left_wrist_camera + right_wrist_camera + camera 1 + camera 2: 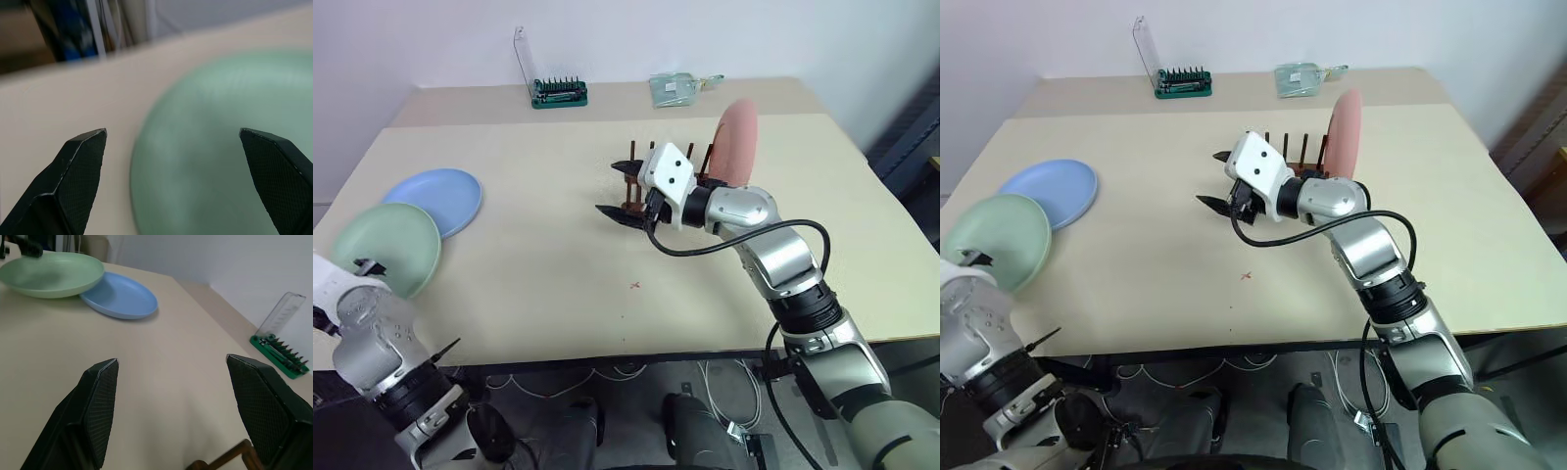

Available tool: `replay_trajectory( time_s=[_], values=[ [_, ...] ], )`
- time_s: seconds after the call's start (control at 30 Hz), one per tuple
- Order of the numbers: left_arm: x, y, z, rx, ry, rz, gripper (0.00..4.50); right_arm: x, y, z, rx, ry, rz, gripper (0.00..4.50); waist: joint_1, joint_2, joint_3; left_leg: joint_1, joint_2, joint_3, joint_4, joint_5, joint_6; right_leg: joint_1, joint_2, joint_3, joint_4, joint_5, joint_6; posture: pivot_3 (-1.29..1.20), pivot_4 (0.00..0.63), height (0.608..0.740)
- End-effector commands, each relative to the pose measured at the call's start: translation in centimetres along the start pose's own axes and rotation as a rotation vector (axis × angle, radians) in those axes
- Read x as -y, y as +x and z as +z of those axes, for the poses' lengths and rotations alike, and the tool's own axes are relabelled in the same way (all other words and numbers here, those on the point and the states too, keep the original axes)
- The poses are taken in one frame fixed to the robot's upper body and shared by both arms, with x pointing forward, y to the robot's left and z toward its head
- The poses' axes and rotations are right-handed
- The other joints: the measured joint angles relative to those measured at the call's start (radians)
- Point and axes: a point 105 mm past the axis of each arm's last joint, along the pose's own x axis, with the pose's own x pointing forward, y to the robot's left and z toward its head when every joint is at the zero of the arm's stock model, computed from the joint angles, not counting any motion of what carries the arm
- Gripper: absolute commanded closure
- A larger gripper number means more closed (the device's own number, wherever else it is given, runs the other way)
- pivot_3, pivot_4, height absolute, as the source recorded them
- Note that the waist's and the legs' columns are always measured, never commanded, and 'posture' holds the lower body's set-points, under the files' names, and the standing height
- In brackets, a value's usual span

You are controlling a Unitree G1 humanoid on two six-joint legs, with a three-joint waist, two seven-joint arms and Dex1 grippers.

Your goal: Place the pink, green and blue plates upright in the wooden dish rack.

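The green plate is far wider than my open fingers, so next my left gripper needs to grab the plate by its thin rim (440, 249) (103, 273).
The pink plate (737, 142) stands upright in the wooden dish rack (1288, 149), at the rack's right end. My right gripper (610, 189) hovers open and empty just in front of the rack, pointing left across the table and hiding part of it. At the table's left lie the blue plate (435, 199) and the green plate (386, 245), whose rim overlaps the blue one. My left gripper (171, 132) is open at the green plate's (210, 161) near edge, with nothing between its fingers.
At the far edge of the table stand a green-based holder with a clear panel (558, 93) and a clear packet (675, 88). Bare tabletop (538, 255) stretches between the plates and the rack.
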Motion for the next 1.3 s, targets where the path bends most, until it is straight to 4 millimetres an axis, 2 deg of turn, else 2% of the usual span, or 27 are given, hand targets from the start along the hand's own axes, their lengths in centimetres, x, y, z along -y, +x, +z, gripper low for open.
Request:
replay_trajectory(
  time_s=[0.03,0.17,0.27,0.33,0.5,0.53,0.67,0.8,0.87,0.9,0.97,1.0,1.07,1.1,1.2,1.3],
  values=[
    [-0.1,0.0,-0.3,-0.054,-0.107,-0.019,0.04,0.6,-0.1,1.5,0.052,-0.041,-0.016,0.92,0.000,0.000,0.000,0.000,0.000,0.000,0.000,0.000,0.000,0.000,0.000,0.000,0.000,0.000,0.000,0.00,0.150,0.740],
    [-0.2,0.1,-0.7,-0.078,-0.135,-0.005,0.04,0.7,-0.2,1.4,0.048,-0.042,-0.028,0.92,-0.001,0.000,0.000,0.000,0.000,0.000,0.000,0.000,0.000,0.000,0.000,0.000,0.000,0.000,0.000,0.00,0.150,0.740],
    [-0.1,0.3,-1.2,-0.101,-0.203,0.014,0.83,0.8,-0.5,1.2,0.040,-0.040,-0.047,0.92,0.000,0.000,0.000,0.000,0.000,0.000,0.000,0.000,0.000,0.000,0.000,0.000,0.000,0.000,0.000,0.00,0.150,0.740],
    [0.0,0.4,-1.3,-0.102,-0.222,0.018,1.69,0.7,-0.6,1.1,0.037,-0.040,-0.052,0.92,0.000,-0.001,0.000,0.000,0.000,0.000,0.000,0.000,0.000,0.000,0.000,0.000,0.000,0.000,0.000,0.00,0.150,0.740],
    [-0.2,0.5,-1.8,-0.099,-0.304,0.039,4.22,0.7,-0.8,0.9,0.032,-0.038,-0.059,0.92,0.000,-0.001,0.000,0.000,0.000,0.000,0.000,0.000,0.000,0.000,0.000,0.000,0.000,0.000,0.000,0.00,0.150,0.740],
    [-0.1,0.5,-1.8,-0.094,-0.328,0.035,4.44,0.7,-0.8,0.9,0.031,-0.039,-0.060,0.92,0.001,0.000,0.000,0.000,0.000,0.000,0.000,0.000,-0.001,0.000,0.000,0.000,0.000,0.000,0.000,0.00,0.150,0.740],
    [0.5,0.0,-1.7,-0.057,-0.369,0.000,4.44,0.7,-0.8,0.9,0.035,-0.042,-0.057,0.92,0.001,-0.001,-0.001,0.000,0.000,0.001,0.000,0.000,-0.001,0.000,0.000,0.000,0.000,0.000,0.000,0.00,0.150,0.740],
    [2.6,-1.0,0.8,0.083,-0.346,-0.118,4.44,0.6,-0.8,1.2,0.051,-0.053,-0.046,0.92,0.001,-0.001,-0.001,0.000,0.000,0.001,0.000,0.000,-0.001,0.000,0.000,0.000,0.000,0.000,0.000,0.00,0.150,0.740],
    [5.6,-2.5,3.9,0.224,-0.283,-0.283,4.44,0.2,-0.7,1.5,0.061,-0.046,-0.016,0.92,0.002,-0.002,0.000,0.000,0.000,0.001,0.000,0.000,-0.001,0.000,0.000,0.000,0.000,0.000,0.000,0.00,0.150,0.740],
    [6.7,-3.1,4.8,0.271,-0.258,-0.342,4.44,0.1,-0.7,1.5,0.064,-0.045,-0.006,0.92,0.002,-0.003,0.000,0.000,0.000,0.000,0.000,0.000,-0.001,0.000,0.000,0.000,0.000,0.000,0.000,0.00,0.150,0.740],
    [9.8,-4.9,6.1,0.345,-0.151,-0.476,4.50,0.1,-0.7,1.6,0.071,-0.040,0.003,0.40,0.002,-0.003,0.000,0.000,0.000,0.001,0.000,0.001,-0.001,0.000,0.000,0.000,-0.001,0.000,0.000,0.00,0.150,0.740],
    [11.2,-5.7,6.4,0.363,-0.117,-0.534,4.50,0.2,-0.7,1.7,0.075,-0.048,0.001,0.11,0.002,-0.003,0.000,0.000,0.000,0.001,0.000,0.000,-0.001,0.000,0.000,0.000,-0.001,0.000,0.000,0.00,0.150,0.740],
    [15.2,-8.2,6.6,0.388,-0.013,-0.694,4.50,0.5,-0.5,1.5,0.053,-0.172,-0.026,0.04,0.003,-0.003,0.000,0.000,0.000,0.001,0.000,0.000,-0.001,0.000,0.000,0.000,-0.001,0.000,0.000,0.00,0.150,0.740],
    [16.4,-9.1,6.6,0.398,0.011,-0.745,4.50,0.7,-0.4,1.4,0.044,-0.221,-0.036,0.04,0.002,-0.003,0.000,0.000,0.000,0.001,0.000,0.000,-0.001,0.000,0.000,0.000,-0.001,0.000,0.000,0.00,0.150,0.740],
    [19.6,-11.8,6.5,0.403,0.062,-0.871,4.50,1.1,0.0,1.0,0.023,-0.367,-0.068,0.04,-0.003,-0.003,0.000,0.000,0.000,0.001,0.000,0.000,-0.001,0.000,0.000,0.000,-0.001,0.000,0.000,0.00,0.150,0.740],
    [21.0,-13.3,6.3,0.394,0.076,-0.940,4.50,1.3,0.2,1.0,0.029,-0.434,-0.079,0.04,-0.011,-0.003,0.000,0.000,0.000,0.002,-0.001,0.001,-0.001,-0.001,0.000,0.000,-0.001,0.000,0.000,0.00,0.150,0.740]
  ],
)
